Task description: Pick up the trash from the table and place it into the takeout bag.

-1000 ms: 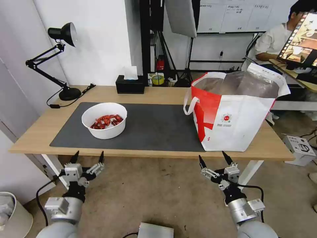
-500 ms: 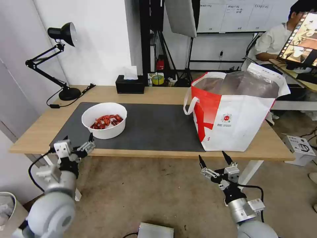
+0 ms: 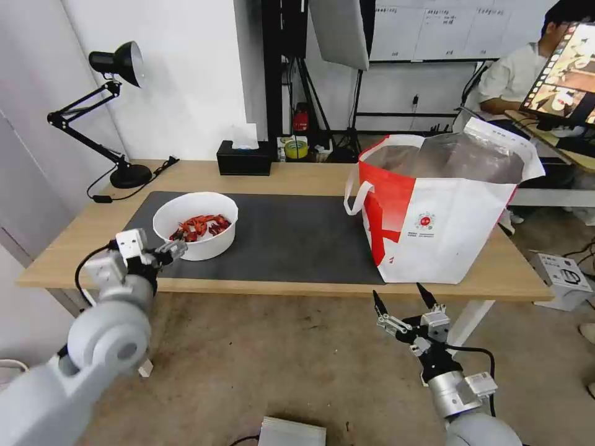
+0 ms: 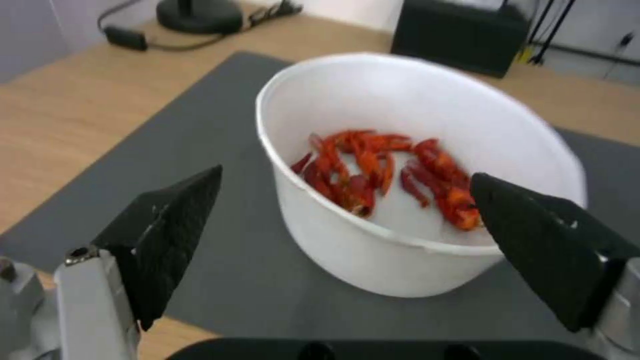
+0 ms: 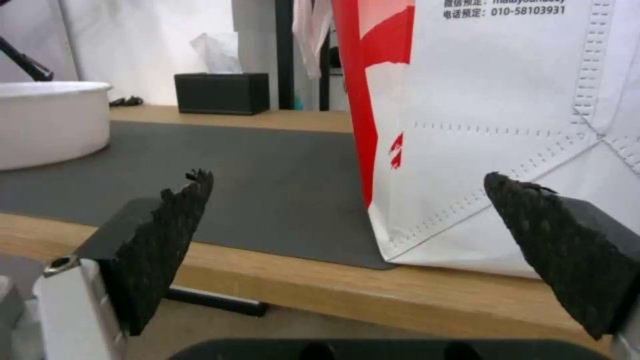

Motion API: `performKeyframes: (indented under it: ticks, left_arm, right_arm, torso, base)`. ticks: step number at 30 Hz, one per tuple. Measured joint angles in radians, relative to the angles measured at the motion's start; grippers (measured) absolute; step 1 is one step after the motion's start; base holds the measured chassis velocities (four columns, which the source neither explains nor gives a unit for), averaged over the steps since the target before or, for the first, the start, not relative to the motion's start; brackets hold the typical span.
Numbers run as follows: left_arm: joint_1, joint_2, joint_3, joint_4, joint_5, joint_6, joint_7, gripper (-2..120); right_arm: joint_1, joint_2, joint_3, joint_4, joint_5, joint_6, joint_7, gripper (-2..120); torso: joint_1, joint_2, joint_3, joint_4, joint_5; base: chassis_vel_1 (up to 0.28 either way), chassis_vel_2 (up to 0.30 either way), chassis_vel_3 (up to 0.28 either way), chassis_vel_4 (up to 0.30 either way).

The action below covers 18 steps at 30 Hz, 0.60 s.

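Observation:
The round bowl is wider than my open fingers, so my left gripper needs to grab the bowl by its thin rim (image 3: 162, 233) next.
The trash I see is a white round bowl (image 3: 204, 249) (image 4: 400, 100) holding red crayfish shells (image 3: 199, 227) (image 4: 380, 170), standing on the left part of the dark mat (image 3: 291, 241) on the table (image 3: 291, 176). My left gripper (image 3: 155, 248) (image 4: 343, 177) is open, level with the bowl's rim at its near-left side, its fingers apart from the wall. The takeout bag (image 3: 446, 229) (image 5: 500, 125) stands open on the table's right end, foil lining showing. My right gripper (image 3: 401, 297) (image 5: 347, 182) hangs open short of the table's front edge, in front of the bag.
A black tissue box (image 3: 244, 158) sits at the table's back edge and a black desk lamp (image 3: 118, 111) at the back left corner. A small grey box (image 3: 561, 279) lies on the floor to the right. Stands and a desk fill the room behind.
My left arm has risen from short of the table's front edge and swung forward to the bowl's near-left side, gripper still open. The right arm, bowl and bag have not moved.

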Motion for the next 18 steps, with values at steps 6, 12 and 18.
performKeyframes:
  ticks: [6,12,18]
  left_arm:
    - [-0.087,0.01,0.021,0.058,-0.109,0.034,-0.04,100]
    - [-0.204,0.024,0.053,0.145,-0.231,0.055,-0.045,100]
    - [-0.307,0.025,0.105,0.224,-0.305,0.092,-0.058,100]
  right_arm:
    - [0.0,0.0,0.0,0.0,0.0,0.0,0.0,100]
    - [0.0,0.0,0.0,0.0,0.0,0.0,0.0,100]
    - [0.0,0.0,0.0,0.0,0.0,0.0,0.0,100]
  torso:
    - [0.0,0.0,0.0,0.0001,0.0]
    - [0.0,0.0,0.0,0.0001,0.0]
    - [0.0,0.0,0.0,0.0,0.0001]
  base:
    - [0.0,0.0,0.0,0.0]
    - [0.0,0.0,0.0,0.0]
    - [0.0,0.0,0.0,0.0]
